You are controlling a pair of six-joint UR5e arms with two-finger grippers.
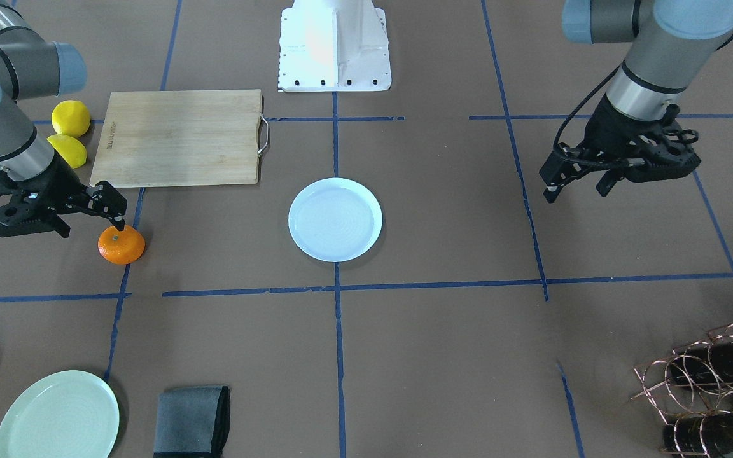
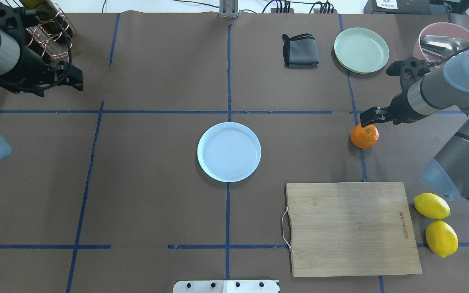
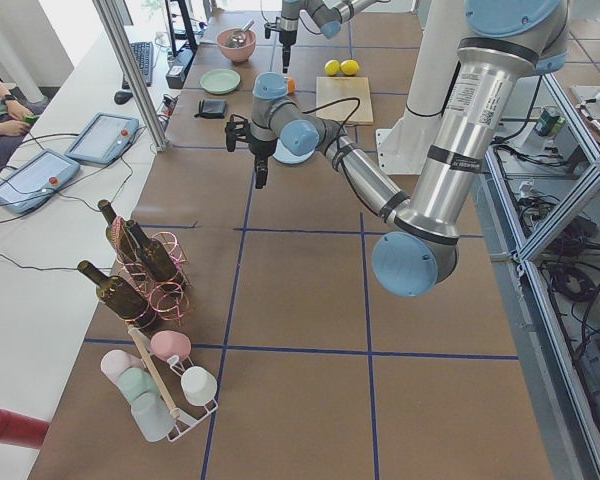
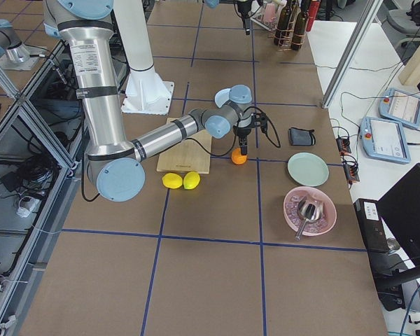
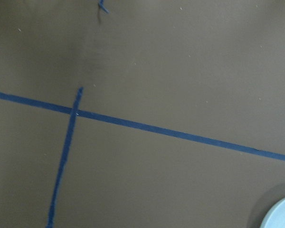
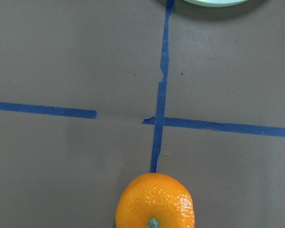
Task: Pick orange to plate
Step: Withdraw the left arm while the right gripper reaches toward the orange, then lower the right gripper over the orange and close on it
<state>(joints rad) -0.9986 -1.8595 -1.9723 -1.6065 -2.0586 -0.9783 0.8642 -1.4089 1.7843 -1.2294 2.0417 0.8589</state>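
My right gripper grabs the orange around its round body (image 1: 121, 245) next, to move the orange onto the white plate (image 1: 335, 219).
The orange (image 1: 121, 245) (image 2: 364, 136) lies on the brown table on a blue tape line, stem dimple up, and fills the bottom of the right wrist view (image 6: 155, 202). My right gripper (image 1: 90, 226) (image 2: 381, 116) hangs open just above and beside it, one fingertip over the fruit's top edge, holding nothing. The white plate (image 1: 335, 219) (image 2: 229, 151) sits empty at the table's centre, well apart from the orange. Its rim (image 5: 282, 216) shows in a corner of the left wrist view. My left gripper (image 1: 578, 186) (image 2: 61, 85) hovers open and empty at the far side.
A wooden cutting board (image 2: 352, 228) lies near the orange, with two lemons (image 2: 436, 221) beside it. A pale green plate (image 2: 361, 49), a folded grey cloth (image 2: 300, 51) and a pink bowl (image 2: 442, 40) stand beyond. A wire bottle rack (image 2: 51, 28) is by the left arm.
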